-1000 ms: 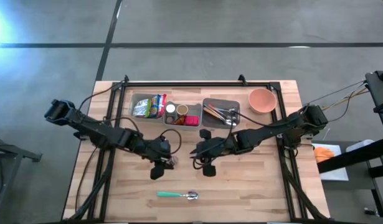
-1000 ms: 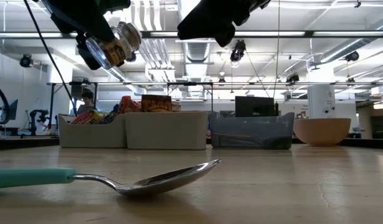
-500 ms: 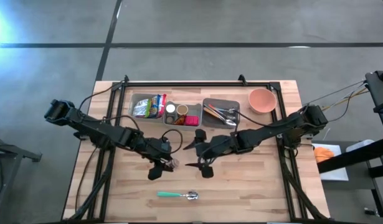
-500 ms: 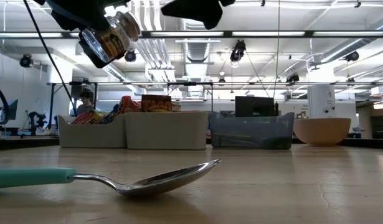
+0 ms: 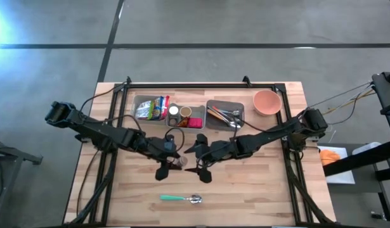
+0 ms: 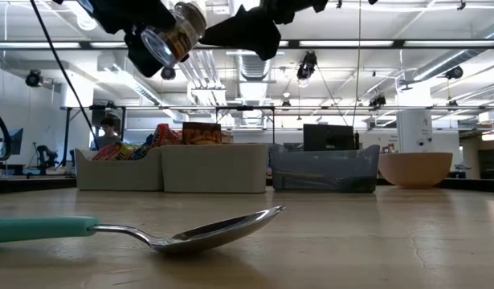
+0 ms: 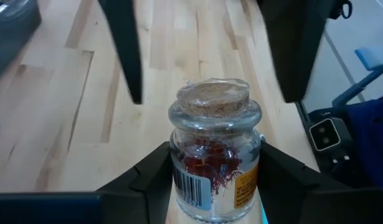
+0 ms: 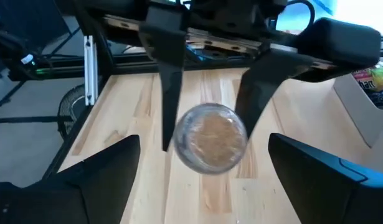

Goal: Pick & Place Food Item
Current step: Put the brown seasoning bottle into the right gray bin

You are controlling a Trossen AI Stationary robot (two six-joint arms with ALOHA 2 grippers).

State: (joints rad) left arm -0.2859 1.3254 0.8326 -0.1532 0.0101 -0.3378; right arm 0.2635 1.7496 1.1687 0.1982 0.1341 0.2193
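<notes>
My right gripper grabs the glass jar by its corked end [image 5: 182, 161] [image 8: 210, 138] next, to put the jar in the bin of small jars.
A small glass jar [image 7: 215, 163] with a cork stopper [image 7: 213, 99] and red threads inside is held above the middle of the table by my left gripper [image 5: 168, 158], which is shut on it. In the low view the jar [image 6: 174, 34] hangs high over the tabletop. My right gripper [image 5: 196, 159] faces the cork end from the table's right side. It is open, with its fingers [image 8: 104, 177] spread wide on either side of the jar [image 8: 210, 138], and it touches nothing. My left gripper pinches the jar's glass body [image 7: 179, 163], below the shoulder, between its two fingers [image 7: 151, 183]. The fingers come from the table's left side, slanting down, and lie across the jar. The jar is lifted clear of the table, tilted, with its cork end pointing away toward my right gripper.
Along the far edge stand a bin of snack packets [image 5: 150, 107], a bin of small jars [image 5: 185, 117], a grey utensil tray [image 5: 224, 114] and a pink bowl [image 5: 267, 101]. A spoon with a teal handle [image 5: 180, 199] lies near the front edge.
My right gripper has opened wide and tipped toward the jar. My left gripper has turned a little, so the jar stands slightly higher, with its cork end swung toward my right gripper.
</notes>
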